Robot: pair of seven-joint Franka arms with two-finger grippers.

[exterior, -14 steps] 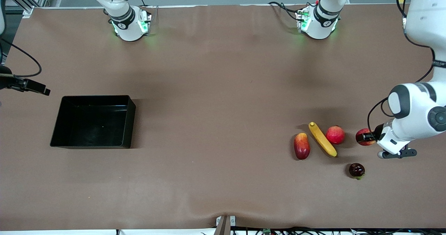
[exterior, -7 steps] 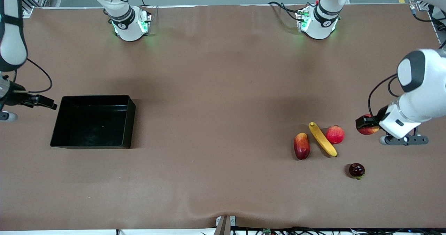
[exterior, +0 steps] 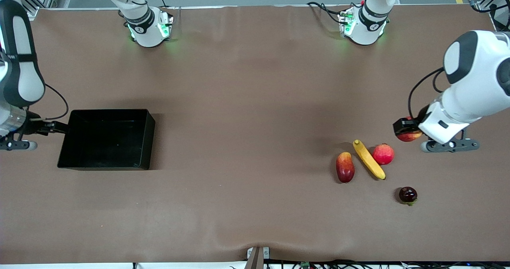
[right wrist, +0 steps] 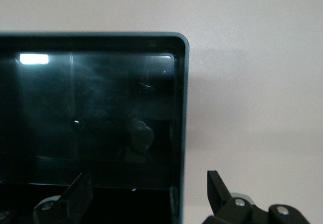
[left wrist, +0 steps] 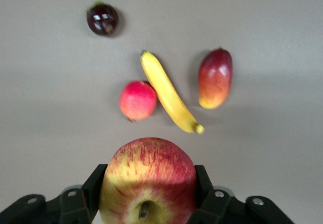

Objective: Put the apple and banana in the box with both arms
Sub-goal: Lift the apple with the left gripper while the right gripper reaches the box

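The black box needs to come close to the banana point(exterior: 369, 159) for filling, so my right gripper will grip the box by its end point(exterior: 67, 137) next.
My left gripper point(exterior: 403, 129) is shut on the apple point(exterior: 409, 135), a red and yellow-streaked fruit, and holds it above the table close to the fruit group. In the left wrist view the apple point(left wrist: 149, 181) sits between the dark fingers point(left wrist: 204, 183), stem dimple toward the camera. The yellow banana point(exterior: 369, 159) lies on the table between two red fruits and shows in the left wrist view point(left wrist: 169, 95). The black box point(exterior: 105, 111) stands toward the right arm's end. My right gripper point(exterior: 59, 128) is open and empty over the box's end wall point(right wrist: 182, 108).
A pinkish-red round fruit point(exterior: 383, 154) and a red-and-yellow mango-like fruit point(exterior: 345, 167) flank the banana. A small dark red fruit point(exterior: 407, 194) lies nearer the front camera. The box is empty inside. Brown tabletop point(exterior: 247, 141) lies between the box and the fruits.
My left gripper has lifted the apple off the table and carried it toward the right arm's end. My right gripper has moved in to the box's end wall.
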